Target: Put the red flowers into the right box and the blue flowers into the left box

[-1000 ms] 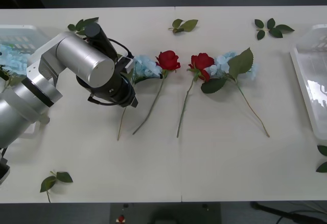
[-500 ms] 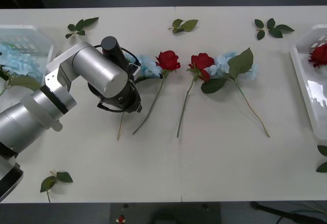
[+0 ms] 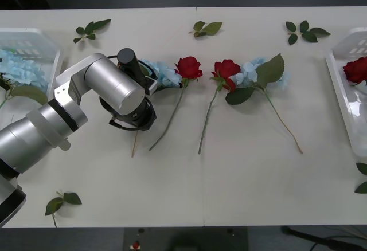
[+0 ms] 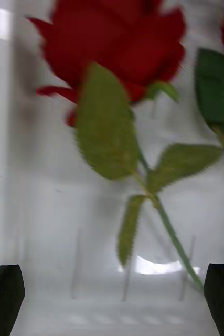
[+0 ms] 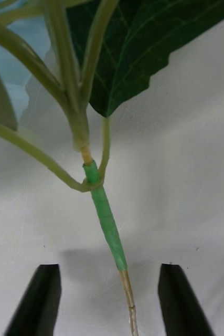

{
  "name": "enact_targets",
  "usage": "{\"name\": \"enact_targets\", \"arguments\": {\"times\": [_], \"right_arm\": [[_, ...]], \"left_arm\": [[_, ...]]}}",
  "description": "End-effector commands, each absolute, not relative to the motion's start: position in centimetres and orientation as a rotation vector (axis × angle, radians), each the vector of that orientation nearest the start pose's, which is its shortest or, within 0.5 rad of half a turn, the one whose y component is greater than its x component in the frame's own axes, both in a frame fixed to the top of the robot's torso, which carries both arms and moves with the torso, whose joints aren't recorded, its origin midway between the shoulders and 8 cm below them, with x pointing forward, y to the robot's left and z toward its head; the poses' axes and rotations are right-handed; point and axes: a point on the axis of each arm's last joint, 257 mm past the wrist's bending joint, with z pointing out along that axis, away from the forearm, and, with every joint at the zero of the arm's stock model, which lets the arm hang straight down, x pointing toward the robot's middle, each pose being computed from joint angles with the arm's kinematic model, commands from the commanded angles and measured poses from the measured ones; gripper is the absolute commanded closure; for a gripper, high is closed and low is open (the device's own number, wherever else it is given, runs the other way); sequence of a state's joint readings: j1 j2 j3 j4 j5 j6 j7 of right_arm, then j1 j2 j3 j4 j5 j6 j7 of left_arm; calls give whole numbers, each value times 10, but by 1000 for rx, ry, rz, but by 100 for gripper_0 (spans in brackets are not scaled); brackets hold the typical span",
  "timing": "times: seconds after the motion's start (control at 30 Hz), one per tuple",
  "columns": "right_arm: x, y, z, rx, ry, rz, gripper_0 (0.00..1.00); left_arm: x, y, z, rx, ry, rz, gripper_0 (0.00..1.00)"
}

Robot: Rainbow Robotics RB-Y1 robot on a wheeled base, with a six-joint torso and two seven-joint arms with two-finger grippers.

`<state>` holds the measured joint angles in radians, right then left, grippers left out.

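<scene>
The left gripper needs to grab the blue flower by its green-taped stem [image 5: 107,223] next, because soft petals and broad leaves crowd the flower's head.
My left arm [image 3: 117,87] reaches over the table's left half, its wrist above a blue flower [image 3: 161,73]. My left gripper [image 5: 110,302] is open, with black fingers [image 5: 38,299] on either side of that flower's green-taped stem [image 5: 107,223], just above the tabletop. Two red flowers [image 3: 188,67] [image 3: 226,69] and another blue flower [image 3: 252,72] lie mid-table. The left box [image 3: 35,36] holds blue flowers [image 3: 20,70]. The right box [image 3: 347,99] holds a red rose [image 3: 356,69]. My right gripper [image 4: 112,302] hovers open over that rose [image 4: 112,42] inside the tray.
Loose green leaf sprigs lie at the table's far edge [image 3: 92,28] [image 3: 206,28] [image 3: 305,31], near the front left [image 3: 62,201] and at the right edge [image 3: 362,176]. The table's front half is bare white surface.
A red rose has come to lie in the right box. My left arm has shifted a little and settled over the blue flower's stem.
</scene>
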<state>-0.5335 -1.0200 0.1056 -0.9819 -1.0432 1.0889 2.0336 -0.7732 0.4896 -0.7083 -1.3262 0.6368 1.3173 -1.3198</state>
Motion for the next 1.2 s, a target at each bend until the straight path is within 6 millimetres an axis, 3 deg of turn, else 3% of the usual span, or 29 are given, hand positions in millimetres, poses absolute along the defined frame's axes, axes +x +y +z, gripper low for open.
{"name": "enact_targets", "arguments": {"times": [0.03, 0.27, 0.33, 0.4, 0.57, 0.7, 0.87, 1.2], "right_arm": [[523, -500, -199, -370, 2525, -48, 0], [512, -403, -193, -432, 2504, 226, 0], [507, -383, -193, -408, 2505, 263, 0], [498, -360, -199, -357, 2522, 302, 0], [489, -312, -215, -271, 2526, 302, 0], [493, -286, -237, -209, 2499, 295, 0], [504, -273, -251, -189, 2463, 271, 0], [524, -241, -260, -234, 2405, 204, 0]], "left_arm": [[532, 139, -306, 612, 2644, 75, 100], [534, 136, -305, 620, 2630, 65, 100], [536, 133, -303, 628, 2620, 54, 100], [539, 129, -296, 632, 2594, 37, 100], [547, 127, -257, 624, 2525, -13, 100], [544, 138, -221, 597, 2523, -74, 100], [540, 159, -186, 559, 2531, -125, 100], [540, 223, -131, 526, 2488, -141, 100]]}}
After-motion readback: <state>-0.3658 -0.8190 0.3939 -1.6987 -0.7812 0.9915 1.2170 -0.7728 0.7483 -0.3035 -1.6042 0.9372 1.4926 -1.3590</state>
